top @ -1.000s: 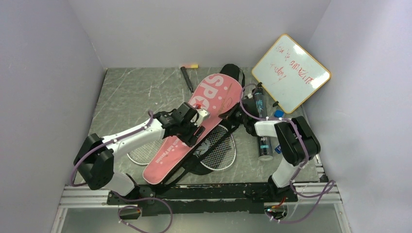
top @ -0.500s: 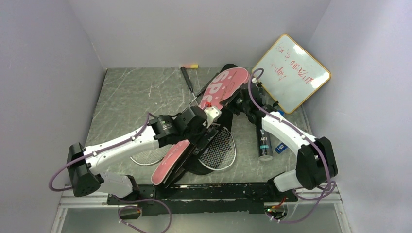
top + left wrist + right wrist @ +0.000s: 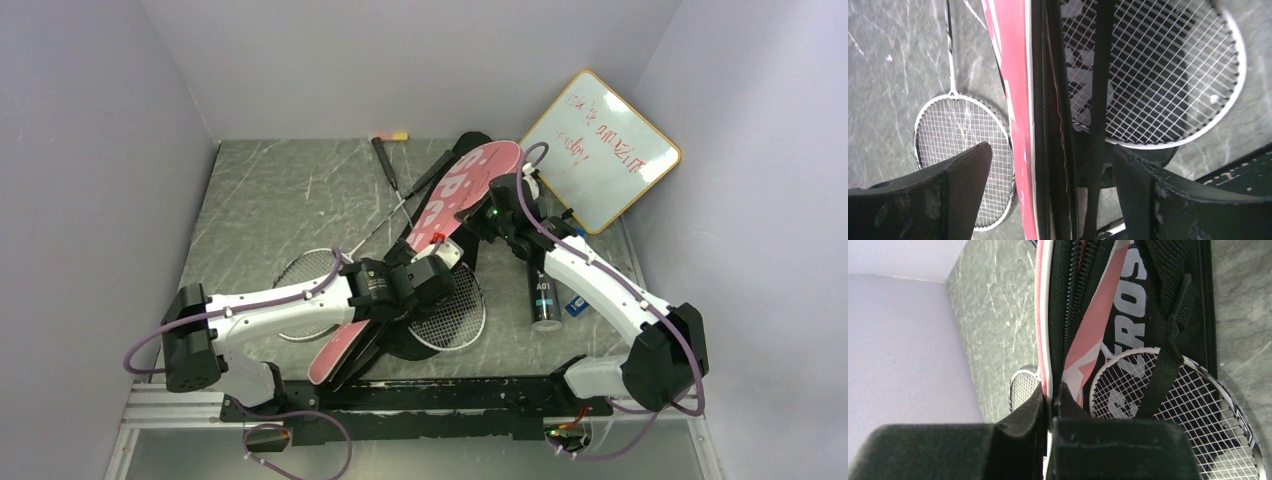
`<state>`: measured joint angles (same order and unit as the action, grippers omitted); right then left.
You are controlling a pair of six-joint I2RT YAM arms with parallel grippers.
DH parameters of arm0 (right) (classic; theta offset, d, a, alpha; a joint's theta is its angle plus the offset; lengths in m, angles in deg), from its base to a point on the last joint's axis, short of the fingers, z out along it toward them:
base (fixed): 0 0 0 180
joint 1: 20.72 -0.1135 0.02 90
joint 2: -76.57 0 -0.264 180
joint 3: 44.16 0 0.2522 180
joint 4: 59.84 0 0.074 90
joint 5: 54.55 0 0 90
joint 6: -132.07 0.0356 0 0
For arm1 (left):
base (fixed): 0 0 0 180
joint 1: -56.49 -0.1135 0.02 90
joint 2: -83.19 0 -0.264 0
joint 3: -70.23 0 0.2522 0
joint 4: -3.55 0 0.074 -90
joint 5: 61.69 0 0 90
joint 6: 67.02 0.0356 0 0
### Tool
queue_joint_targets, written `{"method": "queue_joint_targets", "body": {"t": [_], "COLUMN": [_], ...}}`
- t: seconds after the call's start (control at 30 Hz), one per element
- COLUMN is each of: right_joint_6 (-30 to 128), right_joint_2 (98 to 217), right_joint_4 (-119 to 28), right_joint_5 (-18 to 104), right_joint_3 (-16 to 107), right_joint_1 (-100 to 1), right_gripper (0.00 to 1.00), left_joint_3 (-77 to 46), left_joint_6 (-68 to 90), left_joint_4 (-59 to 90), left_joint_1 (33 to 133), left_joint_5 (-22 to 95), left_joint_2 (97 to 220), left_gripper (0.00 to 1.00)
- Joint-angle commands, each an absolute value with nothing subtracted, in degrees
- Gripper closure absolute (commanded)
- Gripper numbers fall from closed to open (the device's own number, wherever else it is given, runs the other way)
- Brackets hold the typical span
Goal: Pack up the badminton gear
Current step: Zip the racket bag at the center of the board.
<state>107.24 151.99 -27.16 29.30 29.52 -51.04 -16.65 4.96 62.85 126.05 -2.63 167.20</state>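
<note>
My left gripper takes hold of the pink cover next by its zippered edge, as it needs to move the pink cover off the black cover.
The pink racket cover stands tilted on its long edge over the black racket cover. My right gripper is shut on the pink cover's upper rim, fingers pinching it. My left gripper is open and straddles the lower part of the pink cover and its black zipper strip without touching. A white-framed racket lies on the black "CROSSWAY" cover. A second racket lies to the left. The dark tube lies on the right.
A wood-framed whiteboard leans in the back right corner. A pink-yellow marker lies by the back wall, with a dark racket handle just in front. A small blue item sits beside the tube. Walls enclose the table on three sides.
The right gripper has lifted the pink cover's top, tipping it from flat onto its edge. The left gripper has opened wide and moved down toward the near edge along the cover.
</note>
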Motion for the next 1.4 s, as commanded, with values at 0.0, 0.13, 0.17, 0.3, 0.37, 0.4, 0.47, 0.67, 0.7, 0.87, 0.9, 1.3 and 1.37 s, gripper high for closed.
{"method": "queue_joint_targets", "body": {"t": [0.0,0.13,0.17,0.3,0.37,0.4,0.47,0.67,0.7,0.87,0.9,1.3,1.37], "right_joint_6": [109.1,108.6,108.3,105.0,102.0,100.2,96.5,88.0,87.1,81.4,80.7,83.2,81.9], "right_joint_2": [148.3,147.1,146.8,145.7,145.4,145.4,145.0,141.8,141.6,141.0,140.9,134.0,130.8], "right_joint_4": [-30.4,-29.8,-29.3,-27.4,-27.0,-26.5,-25.0,-20.1,-18.3,-13.7,-13.2,-9.6,-11.1], "right_joint_5": [29.4,29.2,28.9,26.3,26.4,26.8,26.5,25.6,25.0,23.3,22.4,16.6,16.0], "right_joint_3": [32.5,32.3,32.5,33.6,34.4,35.2,37.1,43.1,44.6,49.7,49.8,36.1,32.6], "right_joint_1": [-51.1,-51.1,-51.1,-50.9,-50.4,-50.1,-49.8,-46.6,-46.0,-44.5,-44.4,-40.0,-40.0], "right_gripper": [1.0,1.0,1.0,0.98,0.85,0.74,0.44,0.22,0.21,0.21,0.22,0.32,0.38], "left_joint_3": [-13.4,-11.8,-12.0,-14.3,-15.8,-16.7,-18.6,-21.9,-21.8,-19.1,-17.3,-7.1,-4.7], "left_joint_6": [1.9,3.1,3.7,8.1,11.6,13.3,16.3,22.0,25.4,35.3,36.7,37.2,36.9], "left_joint_4": [60.6,60.0,60.3,61.6,60.8,60.4,60.2,62.4,61.9,56.8,54.9,49.9,48.7], "left_joint_1": [126.2,126.1,126.1,126.0,125.4,124.6,121.9,115.0,114.9,114.7,114.7,112.1,112.0], "left_joint_5": [-6.4,-6.4,-6.7,-6.8,-2.7,-0.4,4.7,8.1,8.4,4.5,3.8,2.6,3.5], "left_joint_2": [165.8,167.0,167.2,166.3,164.2,163.2,161.8,162.4,162.3,159.5,158.4,152.2,151.0], "left_gripper": [0.1,0.33,0.45,0.95,0.95,0.95,0.95,0.95,0.95,0.95,0.95,0.95,0.95]}}
